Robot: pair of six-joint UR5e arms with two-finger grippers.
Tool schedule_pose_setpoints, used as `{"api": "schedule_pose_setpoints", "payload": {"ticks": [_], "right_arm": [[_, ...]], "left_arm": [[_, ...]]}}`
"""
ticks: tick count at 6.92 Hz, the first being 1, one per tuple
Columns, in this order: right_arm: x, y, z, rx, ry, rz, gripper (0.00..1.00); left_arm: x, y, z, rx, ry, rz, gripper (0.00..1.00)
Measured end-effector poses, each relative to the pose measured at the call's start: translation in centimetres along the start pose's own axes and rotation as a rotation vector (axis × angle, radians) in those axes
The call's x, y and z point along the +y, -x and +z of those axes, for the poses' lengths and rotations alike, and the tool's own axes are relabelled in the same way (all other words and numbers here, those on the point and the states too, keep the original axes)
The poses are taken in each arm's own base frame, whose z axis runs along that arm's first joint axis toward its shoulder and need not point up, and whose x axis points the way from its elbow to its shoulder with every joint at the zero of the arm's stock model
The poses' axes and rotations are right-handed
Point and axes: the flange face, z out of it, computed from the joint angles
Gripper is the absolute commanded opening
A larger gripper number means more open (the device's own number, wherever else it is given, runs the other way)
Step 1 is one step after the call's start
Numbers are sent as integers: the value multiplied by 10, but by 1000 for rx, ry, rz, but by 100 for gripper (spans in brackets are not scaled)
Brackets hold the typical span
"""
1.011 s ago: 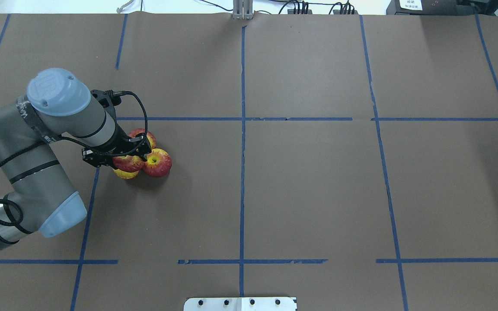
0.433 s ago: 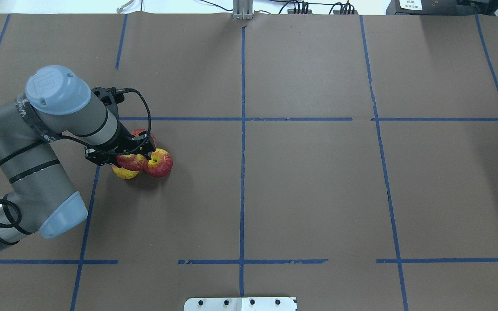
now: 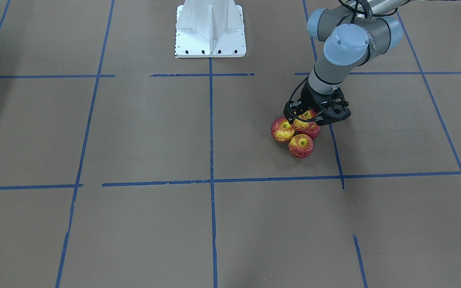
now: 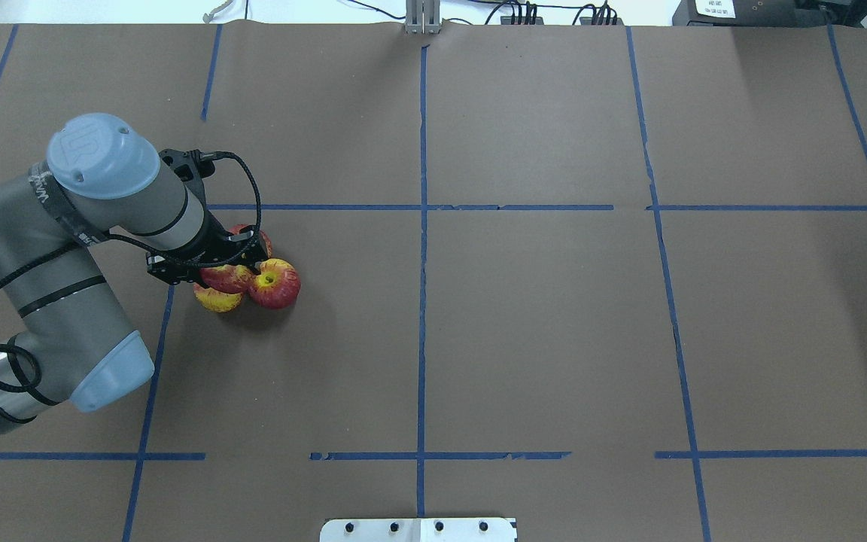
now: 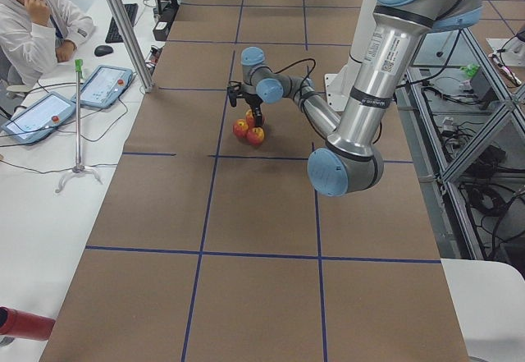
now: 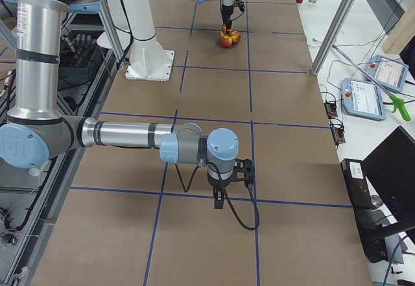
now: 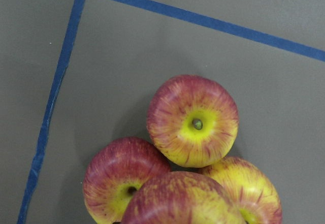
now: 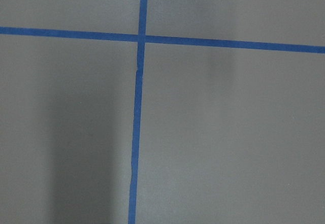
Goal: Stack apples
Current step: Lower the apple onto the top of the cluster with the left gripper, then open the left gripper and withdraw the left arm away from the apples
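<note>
My left gripper holds the apple with its lower side against the middle of the cluster, so it should release the apple now, and the apple would settle there.
Three red-and-yellow apples sit touching in a cluster on the brown paper: one (image 4: pixel 277 284), one (image 4: pixel 216 300) and one (image 4: pixel 256 236) partly hidden by the gripper. My left gripper (image 4: pixel 229 269) is shut on a fourth apple (image 4: pixel 229 279) and holds it over the middle of the cluster. The left wrist view shows the held apple (image 7: pixel 180 201) at the bottom edge above the three apples (image 7: pixel 193 120). The front view shows the held apple (image 3: pixel 305 120) in the left gripper (image 3: pixel 308 117). My right gripper (image 6: pixel 224 194) shows only in the exterior right view; it is open.
Blue tape lines (image 4: pixel 422 226) divide the brown paper into squares. The robot's white base (image 3: pixel 210 30) stands at the table's near edge. An operator (image 5: pixel 37 17) sits with tablets beyond the table's far side.
My left gripper, with the apple in it, has shifted slightly toward the far side, over the cluster's middle. The three apples on the table have not moved.
</note>
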Motion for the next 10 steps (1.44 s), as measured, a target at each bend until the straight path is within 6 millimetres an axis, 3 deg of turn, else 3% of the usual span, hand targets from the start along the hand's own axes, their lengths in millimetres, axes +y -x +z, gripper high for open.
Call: {"api": "schedule_pose_setpoints", "payload": {"ticks": [1, 2, 3, 4, 8, 10], "right_arm": [[0, 0, 0, 0, 0, 0, 100], [0, 0, 0, 0, 0, 0, 100], [0, 0, 0, 0, 0, 0, 100], [0, 0, 0, 0, 0, 0, 100], [0, 0, 0, 0, 0, 0, 100], [0, 0, 0, 0, 0, 0, 100]], "left_arm": [[-2, 0, 1, -3, -7, 0, 0], [-3, 0, 2, -5, -10, -1, 8], [-3, 0, 3, -7, -10, -2, 61], [-2, -1, 5, -8, -9, 0, 100], [0, -2, 3, 4, -12, 9, 100], [-5, 1, -25, 40, -46, 36, 100]]}}
